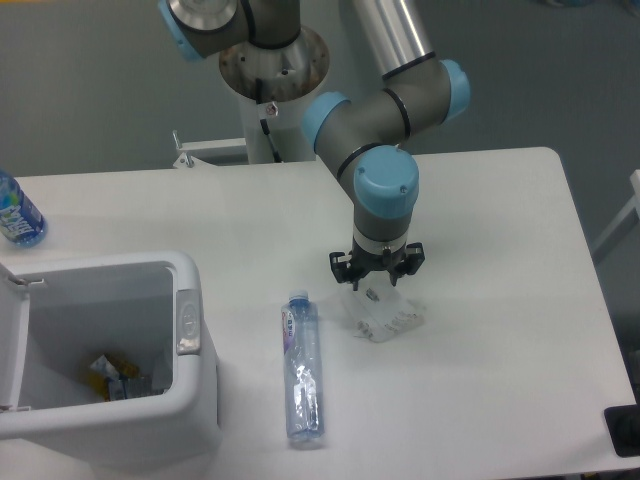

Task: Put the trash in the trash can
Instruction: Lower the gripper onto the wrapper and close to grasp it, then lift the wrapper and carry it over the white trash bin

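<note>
I should grab the white plastic packet by its top edge (372, 290) next, then put it in the trash can.
A small white plastic packet (385, 316) with a tiny dark mark lies on the table right of centre. My gripper (374, 282) hangs directly over its upper part, fingers partly closed and pointing down. A long slim clear bottle (302, 367) with a purple-blue label lies on its side left of the packet, cap toward the back. The trash can (190, 395), a large white bin with a grey latch plate, stands at the front left with some wrappers at its bottom.
A stouter blue-tinted bottle (17, 213) stands at the left edge of the table, behind the bin. The arm's base column (272, 90) rises at the back centre. A dark object (623, 430) sits at the front right corner.
</note>
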{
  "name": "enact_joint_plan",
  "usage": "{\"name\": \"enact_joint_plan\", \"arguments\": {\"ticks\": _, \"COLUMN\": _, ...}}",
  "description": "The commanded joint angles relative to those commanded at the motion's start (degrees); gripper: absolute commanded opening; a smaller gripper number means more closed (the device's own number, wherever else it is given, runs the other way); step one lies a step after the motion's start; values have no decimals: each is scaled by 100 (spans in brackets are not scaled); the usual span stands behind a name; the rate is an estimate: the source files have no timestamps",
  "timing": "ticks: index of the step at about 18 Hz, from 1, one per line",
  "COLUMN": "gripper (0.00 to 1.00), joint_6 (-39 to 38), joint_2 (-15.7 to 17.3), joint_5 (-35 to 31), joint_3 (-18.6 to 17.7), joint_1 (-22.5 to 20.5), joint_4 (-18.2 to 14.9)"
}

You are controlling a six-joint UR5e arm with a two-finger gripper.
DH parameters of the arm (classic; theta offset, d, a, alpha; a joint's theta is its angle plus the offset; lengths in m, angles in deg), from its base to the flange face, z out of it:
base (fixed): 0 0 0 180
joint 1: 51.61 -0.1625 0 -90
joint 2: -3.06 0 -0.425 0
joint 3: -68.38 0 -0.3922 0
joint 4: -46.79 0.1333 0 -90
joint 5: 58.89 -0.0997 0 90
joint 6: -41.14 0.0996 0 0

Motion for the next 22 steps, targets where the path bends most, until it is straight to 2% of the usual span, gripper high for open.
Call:
{"name": "enact_joint_plan", "arguments": {"ticks": 3, "gripper": 0, "joint_6": 35, "joint_2": 61, "joint_5": 17, "joint_3": 27, "joint_1": -35, "joint_4": 17}}
{"name": "enact_joint_plan", "arguments": {"ticks": 6, "gripper": 0, "joint_6": 290, "joint_2": 211, "joint_5": 105, "joint_3": 289, "joint_1": -149, "joint_4": 26}}
{"name": "enact_joint_plan", "arguments": {"ticks": 8, "gripper": 0, "joint_6": 290, "joint_2": 377, "joint_5": 516, "joint_3": 596, "joint_1": -237, "joint_4": 9}}
{"name": "enact_joint_plan", "arguments": {"ticks": 11, "gripper": 0, "joint_6": 150, "joint_2": 562, "joint_5": 1623, "joint_3": 1053, "joint_1": -404, "joint_4": 26}}
{"name": "enact_joint_plan", "arguments": {"ticks": 16, "gripper": 0, "joint_6": -1254, "joint_2": 607, "joint_5": 2758, "joint_3": 1993, "joint_1": -387, "joint_4": 26}}
{"name": "enact_joint_plan", "arguments": {"ticks": 18, "gripper": 0, "joint_6": -1808, "joint_2": 676, "joint_5": 3022, "joint_3": 2310, "joint_1": -317, "joint_4": 26}}
{"name": "enact_joint_plan", "arguments": {"ticks": 22, "gripper": 0, "joint_6": -2074, "joint_2": 1001, "joint_5": 3120, "joint_3": 2426, "joint_1": 157, "joint_4": 35}}
